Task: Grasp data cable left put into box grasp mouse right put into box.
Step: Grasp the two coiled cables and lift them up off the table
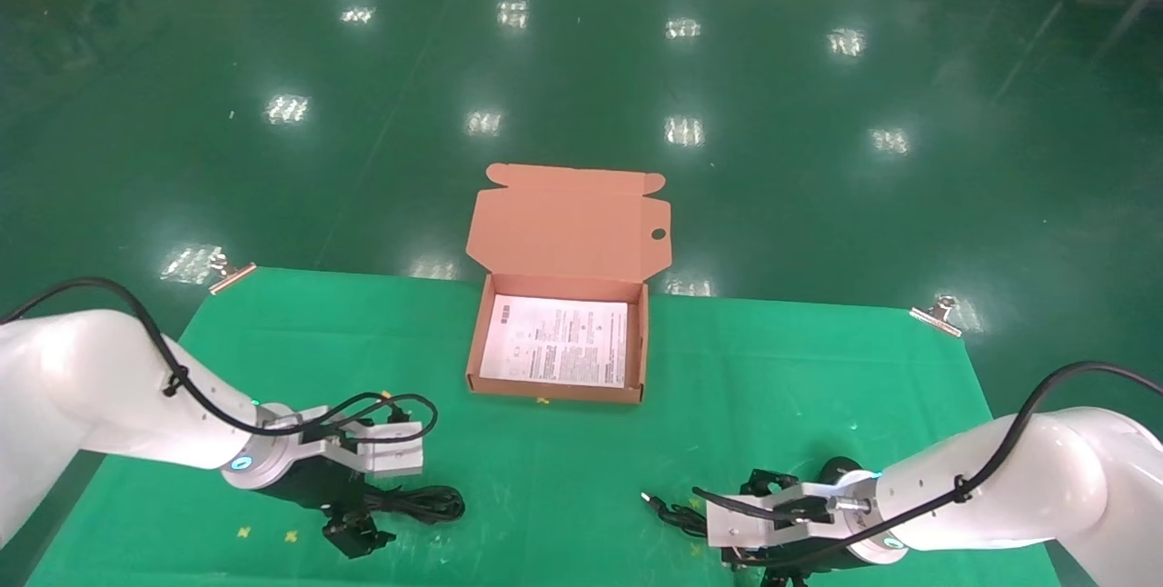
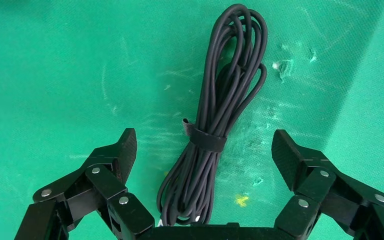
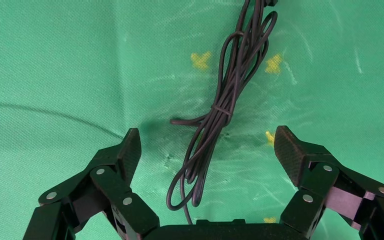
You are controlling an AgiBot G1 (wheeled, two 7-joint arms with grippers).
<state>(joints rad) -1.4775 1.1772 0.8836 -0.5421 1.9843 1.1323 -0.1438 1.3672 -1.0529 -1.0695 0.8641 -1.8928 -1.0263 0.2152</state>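
Slack loops fan out at both ends of the data cable, so my left gripper should grab its strapped middle [image 2: 208, 140] next.
The data cable [image 2: 215, 115], a slim black coil bound by a strap, lies on the green cloth; it also shows in the head view [image 1: 427, 503]. My left gripper [image 2: 205, 145] is open, with a finger on each side of the coil's near end, low over it at the front left [image 1: 363, 514]. My right gripper [image 3: 207, 142] is open over the mouse's bundled black cord [image 3: 220, 115] at the front right [image 1: 768, 531]. The cord's USB plug [image 1: 650, 501] points left. The mouse [image 1: 840, 469] is a dark rounded shape mostly hidden behind my right wrist. The box [image 1: 641, 346] stands open at the table's middle.
The box's lid [image 1: 568, 223] stands up at the back, over the table's far edge. A white printed sheet [image 1: 556, 340] lines its base. Metal clips [image 1: 232, 273] [image 1: 936, 314] hold the cloth at the far corners. Yellow marks dot the cloth.
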